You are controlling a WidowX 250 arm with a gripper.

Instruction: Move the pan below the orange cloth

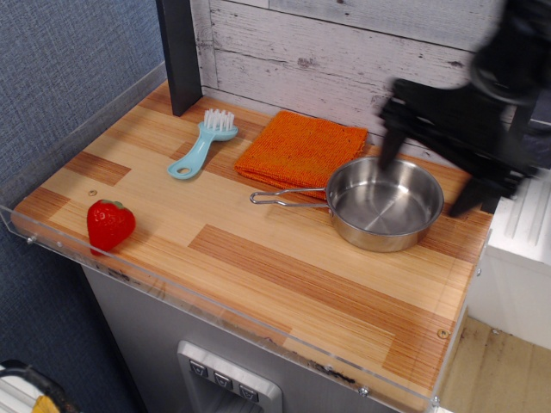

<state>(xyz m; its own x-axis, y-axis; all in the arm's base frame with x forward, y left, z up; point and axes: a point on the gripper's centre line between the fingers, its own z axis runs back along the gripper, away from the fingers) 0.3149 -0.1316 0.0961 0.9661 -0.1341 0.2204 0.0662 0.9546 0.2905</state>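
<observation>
I need to pick up the steel pan next with my gripper by the pan's rim opposite the wire-loop handle, to move the pan below the orange cloth (300, 149).
The shiny steel pan (384, 204) stands on the wooden table at the right, its wire-loop handle (286, 198) pointing left. The orange cloth (300, 149) lies flat at the back, just left of and behind the pan, touching its rim. My gripper (428, 179) is blurred by motion, up over the pan's far right side. Its two dark fingers (389, 144) hang down wide apart and hold nothing.
A red strawberry (109, 224) lies near the front left edge. A light blue brush (201, 145) lies left of the cloth. A dark post (180, 53) stands at the back left. A clear plastic rim (215, 303) runs along the table's front. A white appliance (520, 249) stands at the right.
</observation>
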